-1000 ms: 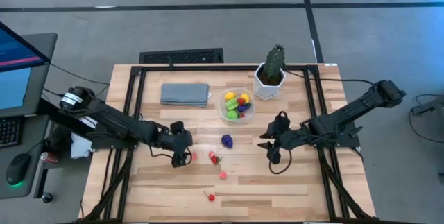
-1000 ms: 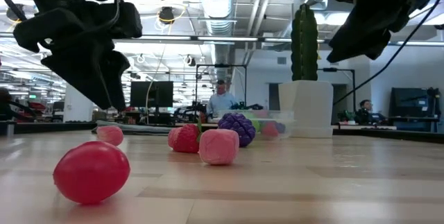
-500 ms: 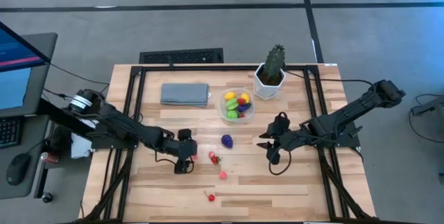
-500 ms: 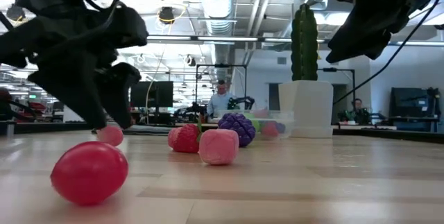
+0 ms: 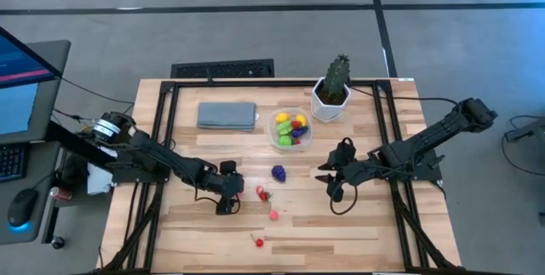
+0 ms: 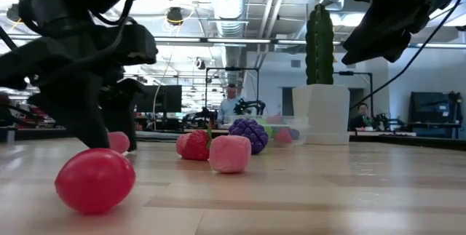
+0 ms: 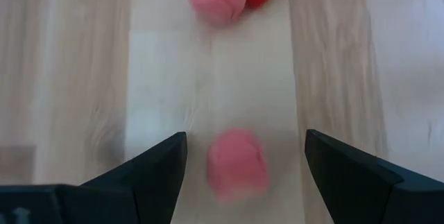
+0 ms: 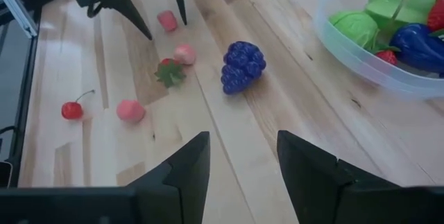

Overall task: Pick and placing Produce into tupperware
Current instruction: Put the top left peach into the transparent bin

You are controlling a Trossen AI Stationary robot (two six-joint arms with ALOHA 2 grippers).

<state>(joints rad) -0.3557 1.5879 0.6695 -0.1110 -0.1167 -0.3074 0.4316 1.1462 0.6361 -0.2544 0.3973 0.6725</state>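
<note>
The pink toy piece (image 7: 237, 163) sits level between my left fingers in the left wrist view, so my left gripper should close on it now.
My left gripper (image 7: 246, 135) is open and low over the table, left of the loose produce. Its fingers stand on either side of a small pink toy piece (image 7: 237, 163) without touching it. The right wrist view shows that piece (image 8: 167, 21) between the left fingers. Another pink piece (image 8: 184, 53), a strawberry (image 8: 168, 71), purple grapes (image 8: 243, 65), a third pink piece (image 8: 130, 110) and a cherry (image 8: 71, 109) lie on the wood. The clear round tupperware (image 5: 290, 129) holds yellow, green, red and purple pieces. My right gripper (image 5: 330, 181) hovers open, right of the grapes (image 5: 278, 172).
A potted cactus in a white pot (image 5: 332, 92) stands just right of the tupperware, and a folded grey-blue cloth (image 5: 227, 115) lies to its left. Black frame rails run along the table's left and right sides. Bare wood lies along the near edge around the cherry (image 5: 258, 241).
My left gripper has moved toward the table's right and near edge and come down to the table top, so its fingers now straddle the small pink piece. The produce and my right arm have stayed where they were.
</note>
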